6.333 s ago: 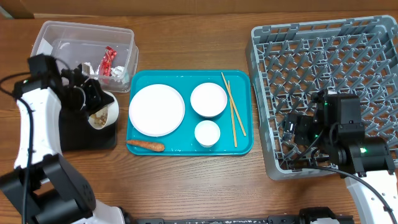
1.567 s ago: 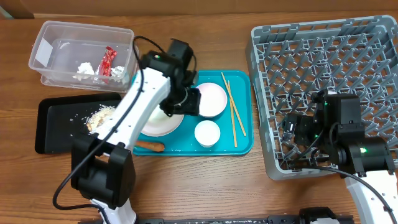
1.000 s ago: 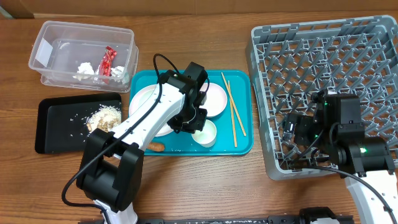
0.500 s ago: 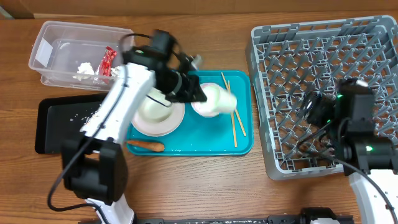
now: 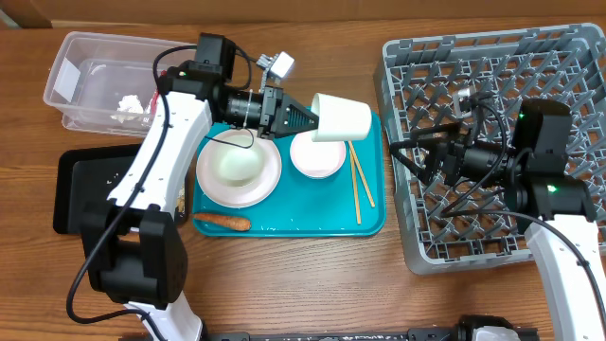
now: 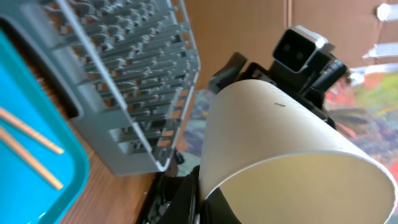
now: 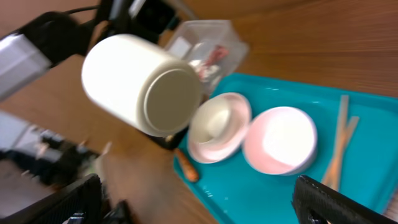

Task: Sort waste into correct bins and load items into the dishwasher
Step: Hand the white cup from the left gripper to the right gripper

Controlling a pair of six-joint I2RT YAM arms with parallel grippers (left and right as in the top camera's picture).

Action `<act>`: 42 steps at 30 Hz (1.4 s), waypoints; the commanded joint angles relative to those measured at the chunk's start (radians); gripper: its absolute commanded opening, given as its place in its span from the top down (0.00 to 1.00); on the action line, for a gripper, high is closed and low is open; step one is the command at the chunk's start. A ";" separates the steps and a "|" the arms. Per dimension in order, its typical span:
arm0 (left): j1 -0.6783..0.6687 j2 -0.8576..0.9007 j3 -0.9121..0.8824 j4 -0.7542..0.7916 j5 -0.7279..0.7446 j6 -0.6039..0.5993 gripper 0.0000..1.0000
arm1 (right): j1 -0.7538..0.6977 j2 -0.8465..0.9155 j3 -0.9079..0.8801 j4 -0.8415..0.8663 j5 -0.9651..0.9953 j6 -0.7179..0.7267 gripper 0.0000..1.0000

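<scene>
I need to raise my right gripper about 3 cm and get it around the white cup's base point(image 5: 365, 121) before I close on the cup, because my fingers stop at the rack's edge point(image 5: 402, 194), short of the cup.
My left gripper point(image 5: 301, 116) is shut on a white cup point(image 5: 341, 118) and holds it on its side in the air above the teal tray's far edge, base toward the grey dish rack point(image 5: 511, 123). The cup also shows in the left wrist view point(image 6: 280, 149) and the right wrist view point(image 7: 140, 84). My right gripper point(image 5: 417, 156) is open and empty at the rack's left edge, facing the cup. On the tray lie a white plate point(image 5: 260, 185) with a small cup on it point(image 5: 232, 166), a white bowl point(image 5: 317, 156), chopsticks point(image 5: 358, 185) and a carrot point(image 5: 222, 222).
The clear tub point(image 5: 85, 57) at the far left holds a paper ball point(image 5: 128, 102); the red wrapper point(image 7: 214, 55) shows in the right wrist view. The black tray point(image 5: 76, 189) lies in front of the tub, partly under my left arm. The teal tray point(image 5: 284, 227) sits mid-table.
My left gripper lifted the white cup higher and to the right. My right arm swung left to the rack's left edge, its open gripper now facing the cup.
</scene>
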 commanded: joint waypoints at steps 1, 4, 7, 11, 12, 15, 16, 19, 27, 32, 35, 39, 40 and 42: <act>-0.043 -0.006 0.020 0.043 0.069 -0.063 0.96 | -0.002 0.008 0.027 0.010 -0.152 -0.039 0.00; -0.086 -0.006 0.020 0.111 0.067 -0.122 0.96 | -0.002 0.008 0.027 0.018 -0.185 -0.039 0.00; -0.127 -0.006 0.020 0.185 0.067 -0.182 0.96 | -0.002 0.009 0.027 0.019 -0.184 -0.039 0.00; -0.177 -0.006 0.020 0.224 0.033 -0.229 0.96 | -0.002 0.009 0.027 0.028 -0.185 -0.039 0.00; -0.185 -0.006 0.020 0.223 0.025 -0.229 0.96 | -0.002 0.009 0.027 0.032 -0.185 -0.039 0.00; -0.204 -0.006 0.020 0.222 0.006 -0.233 0.96 | -0.002 0.008 0.027 0.058 -0.189 -0.039 0.00; -0.204 -0.006 0.020 0.222 0.006 -0.235 0.96 | -0.002 0.008 0.027 0.063 -0.190 -0.039 0.00; -0.205 -0.006 0.020 0.222 -0.014 -0.254 0.96 | -0.002 0.008 0.027 0.076 -0.209 -0.039 0.05; -0.206 -0.006 0.020 0.256 -0.038 -0.284 0.96 | -0.002 0.008 0.027 0.052 -0.245 -0.039 0.34; -0.206 -0.006 0.020 0.308 -0.039 -0.341 0.96 | -0.002 0.008 0.027 0.050 -0.245 -0.038 0.34; -0.208 -0.006 0.020 0.312 -0.039 -0.341 0.96 | -0.002 0.008 0.027 0.051 -0.245 -0.039 0.33; -0.208 -0.006 0.020 0.312 -0.039 -0.341 0.96 | -0.002 0.008 0.027 0.057 -0.245 -0.039 0.34; -0.208 -0.006 0.020 0.312 -0.039 -0.341 0.96 | -0.002 0.008 0.027 0.058 -0.244 -0.039 0.33; -0.208 -0.006 0.020 0.312 -0.039 -0.348 0.96 | -0.002 0.008 0.027 0.064 -0.244 -0.039 0.27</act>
